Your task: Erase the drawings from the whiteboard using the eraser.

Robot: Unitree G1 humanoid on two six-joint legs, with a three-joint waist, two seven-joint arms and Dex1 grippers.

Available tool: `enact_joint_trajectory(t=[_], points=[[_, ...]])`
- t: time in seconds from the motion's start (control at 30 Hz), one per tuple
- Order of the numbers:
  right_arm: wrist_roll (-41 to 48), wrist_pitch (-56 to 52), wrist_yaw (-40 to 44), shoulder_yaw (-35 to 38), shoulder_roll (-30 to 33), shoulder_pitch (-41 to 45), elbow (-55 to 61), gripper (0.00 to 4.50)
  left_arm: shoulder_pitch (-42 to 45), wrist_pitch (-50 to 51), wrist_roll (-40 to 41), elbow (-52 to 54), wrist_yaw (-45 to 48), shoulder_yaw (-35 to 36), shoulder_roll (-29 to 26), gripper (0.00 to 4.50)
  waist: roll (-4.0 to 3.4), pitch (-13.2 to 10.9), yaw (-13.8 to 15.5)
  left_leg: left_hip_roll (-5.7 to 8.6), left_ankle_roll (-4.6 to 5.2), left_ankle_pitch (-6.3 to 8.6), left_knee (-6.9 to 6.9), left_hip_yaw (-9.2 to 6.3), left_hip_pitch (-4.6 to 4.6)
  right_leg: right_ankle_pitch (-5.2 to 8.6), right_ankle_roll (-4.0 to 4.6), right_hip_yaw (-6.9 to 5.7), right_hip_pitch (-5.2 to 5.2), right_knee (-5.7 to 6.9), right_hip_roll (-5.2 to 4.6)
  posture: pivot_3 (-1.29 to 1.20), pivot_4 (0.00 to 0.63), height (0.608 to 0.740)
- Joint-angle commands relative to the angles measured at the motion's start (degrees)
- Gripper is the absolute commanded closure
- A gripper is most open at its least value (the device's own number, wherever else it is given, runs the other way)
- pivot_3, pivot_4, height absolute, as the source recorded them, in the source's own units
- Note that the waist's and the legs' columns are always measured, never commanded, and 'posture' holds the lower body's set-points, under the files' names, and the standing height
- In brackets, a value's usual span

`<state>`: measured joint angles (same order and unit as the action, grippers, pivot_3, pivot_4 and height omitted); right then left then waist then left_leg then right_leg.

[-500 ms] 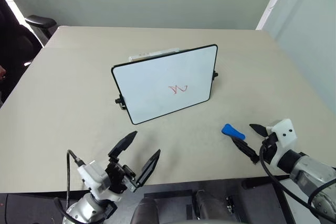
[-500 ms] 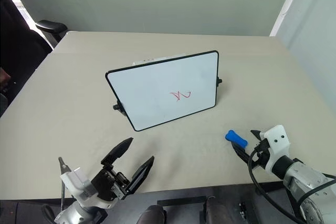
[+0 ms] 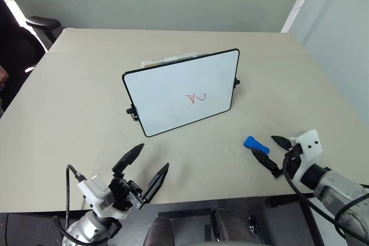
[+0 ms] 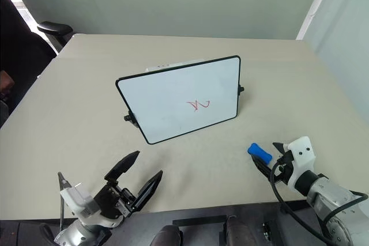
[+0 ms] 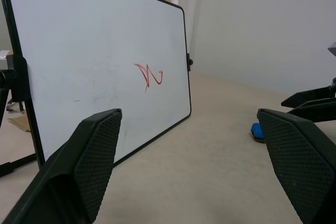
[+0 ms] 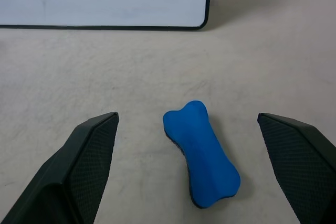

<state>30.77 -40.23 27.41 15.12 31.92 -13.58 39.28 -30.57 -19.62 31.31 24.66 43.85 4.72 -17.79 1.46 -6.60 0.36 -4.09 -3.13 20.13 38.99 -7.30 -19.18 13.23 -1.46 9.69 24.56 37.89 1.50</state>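
My right gripper isn't ready to close on the blue eraser and should go lower first: empty table shows between my fingers and the eraser's sides below in the right wrist view.
The whiteboard (image 3: 167, 96) stands tilted back in the middle of the beige table, with the drawings (image 3: 195, 98), a small red zigzag, right of its centre. The blue eraser (image 3: 256, 144) lies flat on the table, in front of the board and to its right. My right gripper (image 3: 265, 146) is open just to the right of the eraser; in the right wrist view the eraser (image 6: 202, 153) lies between and ahead of the fingers (image 6: 84, 161), untouched. My left gripper (image 3: 154, 155) is open and empty near the table's front edge, facing the whiteboard (image 5: 79, 51) and the drawings (image 5: 149, 75).
A flat white object (image 3: 167, 60) lies just behind the board. A black office chair (image 3: 40, 24) stands off the table's far left corner. Bare tabletop (image 3: 86, 102) surrounds the board. The table's front edge runs close under both grippers.
My left gripper has drifted slightly left. The right gripper has moved slightly left; the eraser and board have stayed put.
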Motion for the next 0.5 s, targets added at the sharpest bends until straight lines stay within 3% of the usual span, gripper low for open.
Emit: enact_joint_trajectory(t=[0.03, 0.5], points=[[0.35, -0.72, -0.69, 2.21, 1.48, 2.21, -0.50, 0.02, 0.73, -0.72, 0.97, -0.38, 0.61, 1.05, -0.01, 0.00, 0.00, 0.00, -0.01, 0.00, 0.00, 0.00, 0.00, -0.01, -0.01, 0.00, 0.00, 0.00, -0.01, 0.01, 0.00, 0.00, 0.150, 0.740], [0.37, -4.56, 4.60, -4.05, 6.58, 10.10, -8.45, 0.02, 3.15, -0.48, 0.41, -4.62, 0.99, 1.64, 0.22, 0.00, 0.01, 0.00, 0.00, 0.00, 0.03, 0.03, 0.00, -0.01, 0.01, 0.06, -0.09, 0.00, -0.05, 0.02, 0.00, 0.00, 0.150, 0.740]])
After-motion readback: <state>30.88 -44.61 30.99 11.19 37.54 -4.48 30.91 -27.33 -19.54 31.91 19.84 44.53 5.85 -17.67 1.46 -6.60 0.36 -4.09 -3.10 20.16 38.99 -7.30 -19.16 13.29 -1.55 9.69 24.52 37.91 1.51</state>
